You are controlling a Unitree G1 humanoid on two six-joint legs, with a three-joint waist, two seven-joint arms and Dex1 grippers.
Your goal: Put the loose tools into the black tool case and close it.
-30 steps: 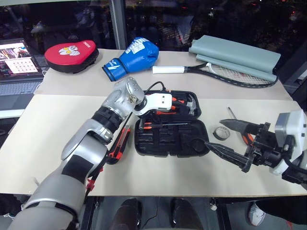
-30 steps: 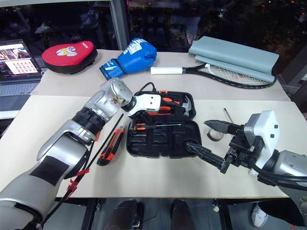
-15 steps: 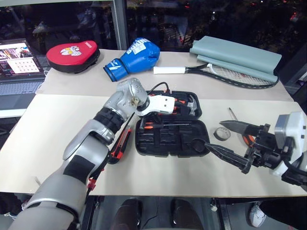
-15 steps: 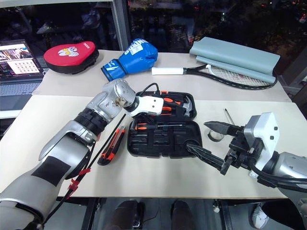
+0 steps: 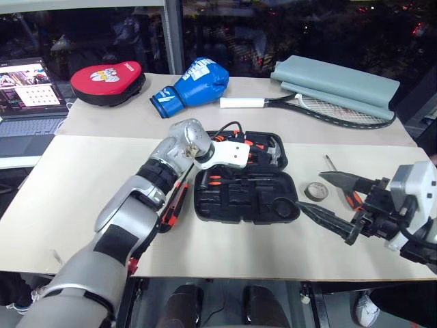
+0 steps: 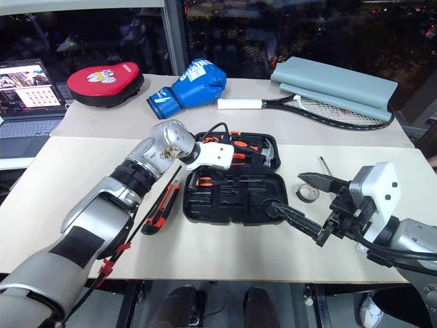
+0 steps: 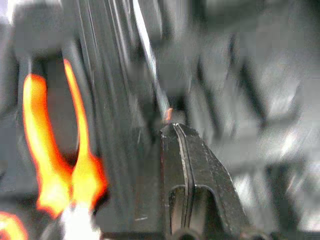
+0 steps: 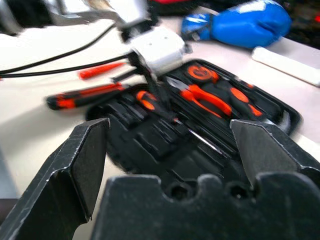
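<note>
My right gripper grabs the slim screwdriver by its bulky handle (image 5: 354, 199) next. That big end is nearer to me than that long, thin metal shaft (image 5: 331, 163).
The black tool case (image 5: 246, 205) lies open mid-table; its rear half holds orange-handled pliers (image 8: 202, 95) and a hammer. An orange-handled screwdriver (image 5: 229, 180) rests in the front half. My left gripper (image 7: 176, 131) hangs over the case with its fingers pressed together and nothing seen between them. Left of the case lies the orange-black utility knife (image 5: 174, 203). To the case's right sit the small grey tape roll (image 5: 315, 191) and a slim screwdriver (image 5: 330, 162). My right gripper (image 6: 285, 191) stands wide open just right of the case, near the tape roll, empty.
On the far table lie a red punch pad (image 5: 108, 74), a blue boxing glove (image 5: 194, 80), a tennis racket (image 5: 307, 102) and a grey-green cover (image 5: 334, 82). A laptop (image 5: 27, 96) sits at far left. Black cables trail along my left arm.
The whole picture has shifted slightly. My left wrist has lifted a little over the case and turned more level. My right gripper has drawn back slightly to the right, still open.
</note>
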